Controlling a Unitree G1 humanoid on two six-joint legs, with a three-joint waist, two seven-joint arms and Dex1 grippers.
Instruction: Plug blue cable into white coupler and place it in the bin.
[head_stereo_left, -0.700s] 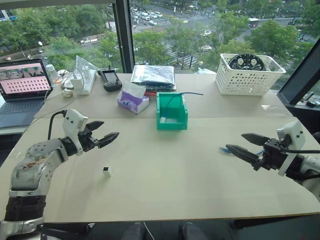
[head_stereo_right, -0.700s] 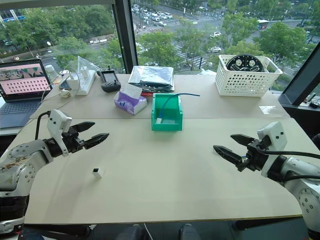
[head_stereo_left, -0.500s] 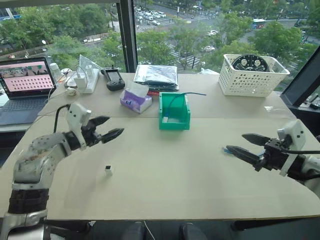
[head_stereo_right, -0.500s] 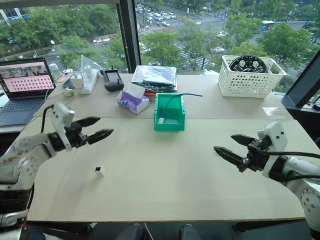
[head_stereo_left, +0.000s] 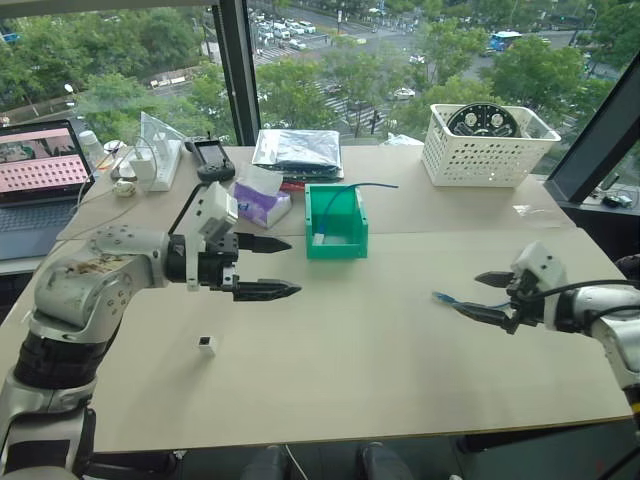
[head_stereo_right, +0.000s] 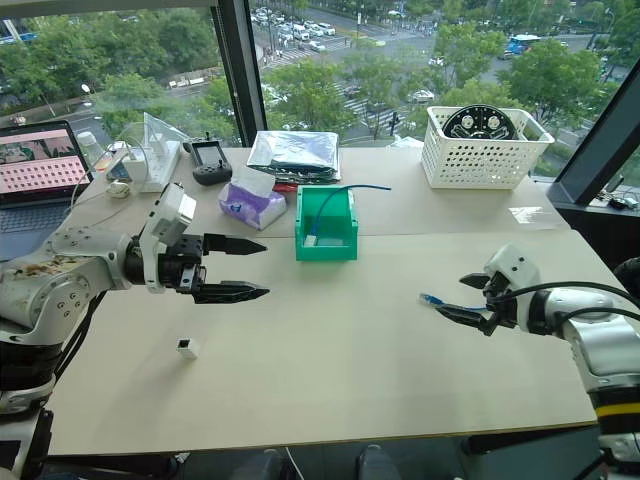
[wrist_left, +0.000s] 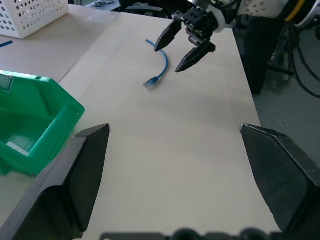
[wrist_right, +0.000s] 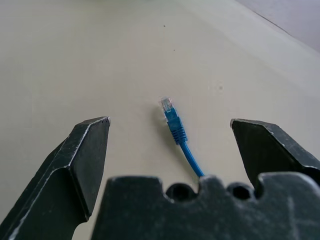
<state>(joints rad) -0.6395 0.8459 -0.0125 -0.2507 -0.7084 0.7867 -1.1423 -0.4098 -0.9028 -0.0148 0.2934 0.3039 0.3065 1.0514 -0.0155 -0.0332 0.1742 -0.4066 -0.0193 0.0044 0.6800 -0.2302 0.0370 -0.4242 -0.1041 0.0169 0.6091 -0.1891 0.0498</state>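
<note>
I will next take hold of the ribbed blue boot (wrist_right: 177, 131) of the blue cable with my right gripper, because the thin cord (wrist_right: 192, 160) bends slack behind the plug.
The blue cable (head_stereo_left: 445, 298) lies on the table at the right, one clear plug end (wrist_right: 166, 104) pointing toward the table's middle. My right gripper (head_stereo_left: 466, 293) hovers open just over it, and the cable runs back between its fingers (wrist_right: 85, 150). The white coupler (head_stereo_left: 205, 342) sits alone on the table at the front left. My left gripper (head_stereo_left: 292, 266) is open and empty above the table's middle left, pointing right, beyond and to the right of the coupler. The green bin (head_stereo_left: 352, 235) stands at the centre back, and another blue cable (head_stereo_left: 365, 186) reaches out of it.
A white lattice basket (head_stereo_left: 487, 150) stands at the back right. Along the back are a silvery bag (head_stereo_left: 298, 148), a purple tissue pack (head_stereo_left: 258, 200), a black controller (head_stereo_left: 210, 158) and a laptop (head_stereo_left: 40, 170) at the far left. Bare tabletop lies between the grippers.
The camera view has shifted. My left gripper has swung right toward the table's middle and now points right. The right gripper stays open over the blue cable.
</note>
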